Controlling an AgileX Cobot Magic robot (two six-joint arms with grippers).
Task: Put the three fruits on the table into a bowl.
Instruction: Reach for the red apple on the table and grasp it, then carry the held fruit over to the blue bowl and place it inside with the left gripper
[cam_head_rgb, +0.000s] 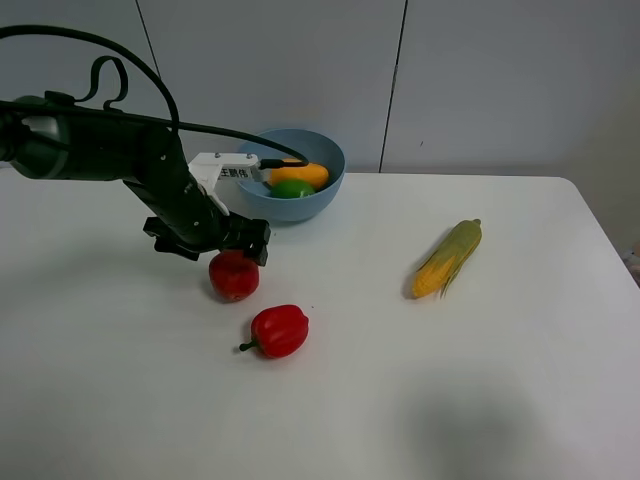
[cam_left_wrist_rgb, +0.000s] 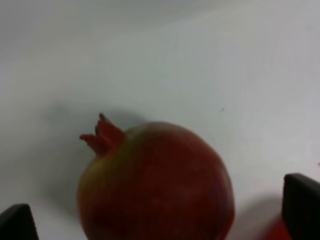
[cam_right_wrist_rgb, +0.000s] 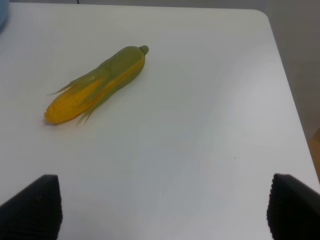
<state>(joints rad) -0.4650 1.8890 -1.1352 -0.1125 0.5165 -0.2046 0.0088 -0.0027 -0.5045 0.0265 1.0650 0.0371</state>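
The fingers of the robot's left gripper are around the pomegranate's top (cam_left_wrist_rgb: 157, 131), above its widest part, so they would miss if they closed now. The left gripper should go lower first, then close on the pomegranate.
The dark-red pomegranate (cam_head_rgb: 233, 276) rests on the white table, left of centre. My left gripper (cam_head_rgb: 222, 250) hangs right over it, open; in the left wrist view the pomegranate (cam_left_wrist_rgb: 155, 182) fills the space between the two fingertips (cam_left_wrist_rgb: 301, 205), which stand apart from it. The light-blue bowl (cam_head_rgb: 318, 201) stands at the back and holds the orange-yellow mango (cam_head_rgb: 300, 174) and the green lime (cam_head_rgb: 292, 188). My right gripper (cam_right_wrist_rgb: 162, 205) is open and empty above bare table; it does not show in the exterior high view.
A red bell pepper (cam_head_rgb: 279, 331) lies just in front of the pomegranate. A corn cob in green husk (cam_head_rgb: 447, 259) lies at the right, but at the upper left in the right wrist view (cam_right_wrist_rgb: 97, 85). The table's right edge (cam_head_rgb: 600, 230) is near.
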